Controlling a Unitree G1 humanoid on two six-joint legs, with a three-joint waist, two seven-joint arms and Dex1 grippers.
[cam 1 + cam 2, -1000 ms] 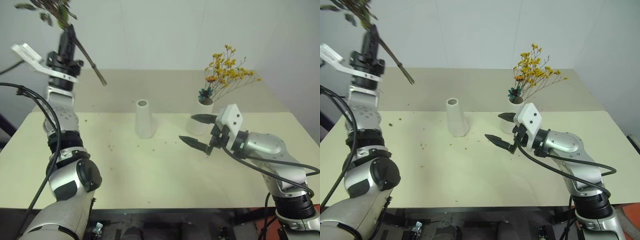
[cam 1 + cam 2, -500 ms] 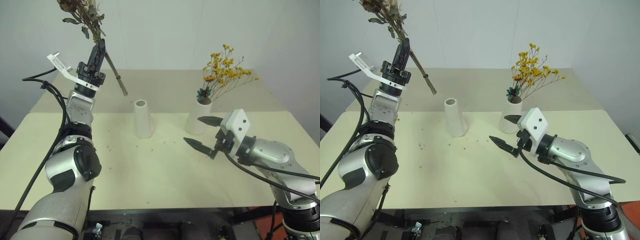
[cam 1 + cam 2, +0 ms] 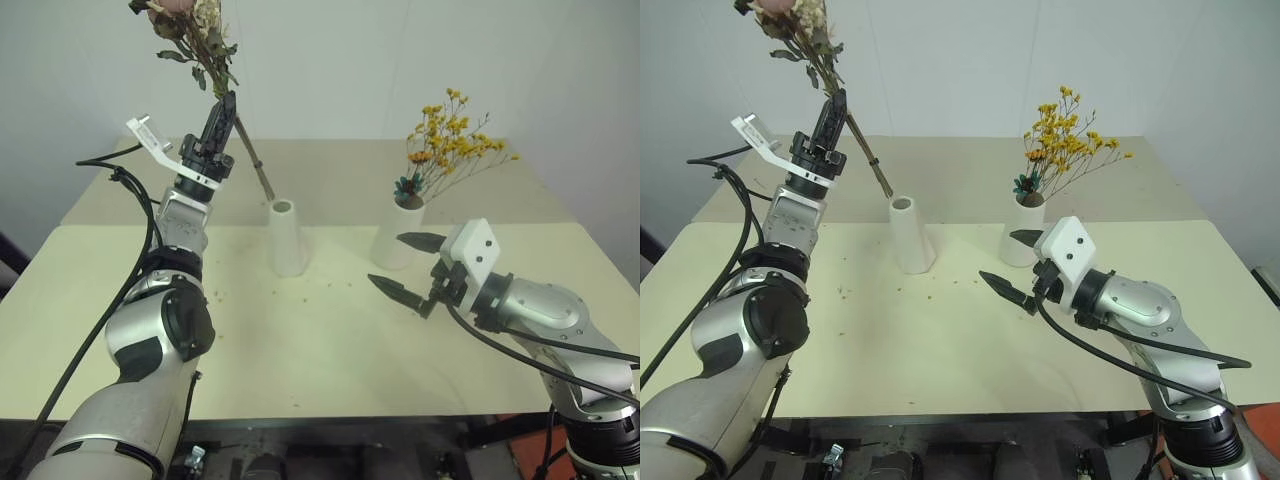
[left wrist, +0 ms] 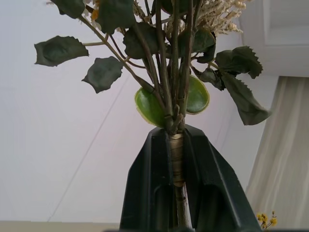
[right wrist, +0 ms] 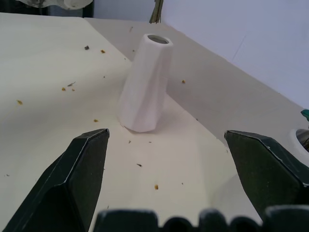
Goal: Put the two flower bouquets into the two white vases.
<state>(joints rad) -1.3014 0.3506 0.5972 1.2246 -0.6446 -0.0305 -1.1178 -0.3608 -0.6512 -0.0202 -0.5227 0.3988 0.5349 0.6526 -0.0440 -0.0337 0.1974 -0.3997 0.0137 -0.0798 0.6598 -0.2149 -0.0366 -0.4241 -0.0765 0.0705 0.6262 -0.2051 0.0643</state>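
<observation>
The stems' lower end hangs above the slim white vase, outside its rim, so my left gripper should go about 8 cm down and about 4 cm across, toward the vase's opening, next. The stems need to go into it before my left gripper releases them.
My left gripper is raised at the back left, shut on the brown stems of the pink rose bouquet. The stems slant down from it, and their lower end hangs just left of and above the slim white vase. The left wrist view shows both fingers clamped on the bound stems under the leaves. The yellow-orange bouquet stands in the wider white vase. My right gripper hovers open in front of that vase, facing the slim vase.
The cream table carries scattered dried petal crumbs around the vases. A seam runs across it behind the slim vase. A plain wall rises past the back edge. Black cables hang beside my left arm.
My left gripper has swung right and slightly down with the rose bouquet, bringing the stem ends close to the slim vase. The right gripper stays put and open.
</observation>
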